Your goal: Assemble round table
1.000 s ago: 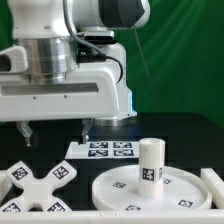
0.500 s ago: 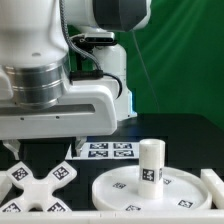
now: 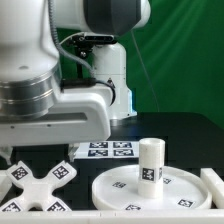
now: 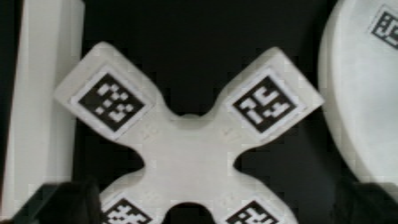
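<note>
The cross-shaped foot piece needs to fit onto the upright cylinder leg, so my gripper will next grab the foot piece by its central hub (image 3: 38, 190) (image 4: 191, 155).
The white cross-shaped foot piece (image 3: 35, 185) lies flat at the exterior view's lower left, with tags on its arms. It fills the wrist view (image 4: 187, 130). The large round disc (image 3: 125, 190) lies at the exterior view's lower right, and its rim shows in the wrist view (image 4: 365, 100). The short thick cylinder leg (image 3: 150, 162) stands upright on the disc. My gripper (image 3: 38, 150) hangs low over the foot piece, open and empty. Its dark fingers (image 4: 71, 200) straddle the foot's near arms without touching them.
The marker board (image 3: 105, 150) lies flat behind the foot piece and the disc. A white strip (image 4: 39, 70) runs along one side of the wrist view beside the foot. A green backdrop stands behind the arm.
The gripper has come down and toward the exterior view's left, over the foot piece. Its body now fills more of the exterior view. The parts have not moved.
</note>
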`<state>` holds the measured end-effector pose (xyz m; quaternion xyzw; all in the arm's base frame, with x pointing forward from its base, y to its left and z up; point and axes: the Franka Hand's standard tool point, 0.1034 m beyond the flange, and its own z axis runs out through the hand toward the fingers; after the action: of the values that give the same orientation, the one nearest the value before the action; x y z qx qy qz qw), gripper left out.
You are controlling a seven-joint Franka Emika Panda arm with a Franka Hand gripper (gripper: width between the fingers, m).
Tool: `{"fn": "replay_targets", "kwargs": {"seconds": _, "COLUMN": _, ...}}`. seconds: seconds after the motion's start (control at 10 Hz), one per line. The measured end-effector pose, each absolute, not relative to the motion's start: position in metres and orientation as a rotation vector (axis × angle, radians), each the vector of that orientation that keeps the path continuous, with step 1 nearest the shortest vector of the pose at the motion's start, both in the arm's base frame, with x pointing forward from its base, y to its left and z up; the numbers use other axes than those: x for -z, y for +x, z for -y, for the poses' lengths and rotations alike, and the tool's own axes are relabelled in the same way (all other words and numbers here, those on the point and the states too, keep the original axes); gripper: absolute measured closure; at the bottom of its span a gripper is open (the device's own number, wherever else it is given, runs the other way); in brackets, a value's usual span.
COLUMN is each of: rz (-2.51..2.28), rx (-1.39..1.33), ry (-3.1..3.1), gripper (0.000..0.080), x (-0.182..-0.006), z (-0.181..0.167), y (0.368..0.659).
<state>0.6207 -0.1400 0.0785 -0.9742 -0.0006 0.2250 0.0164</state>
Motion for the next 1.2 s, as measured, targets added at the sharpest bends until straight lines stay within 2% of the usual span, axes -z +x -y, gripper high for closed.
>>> {"fn": "replay_targets", "kwargs": {"seconds": 0.3, "rz": -0.006, "rx": -0.694, "ry": -3.039, "gripper": 0.0150, "x": -0.059, "z": 0.146, "y": 0.619}}
{"fn": "replay_targets", "kwargs": {"seconds": 1.2, "rz": -0.014, "rx": -0.704, "ry": -3.044, "gripper": 0.0150, "x": -0.032, "z": 0.145, "y": 0.612}}
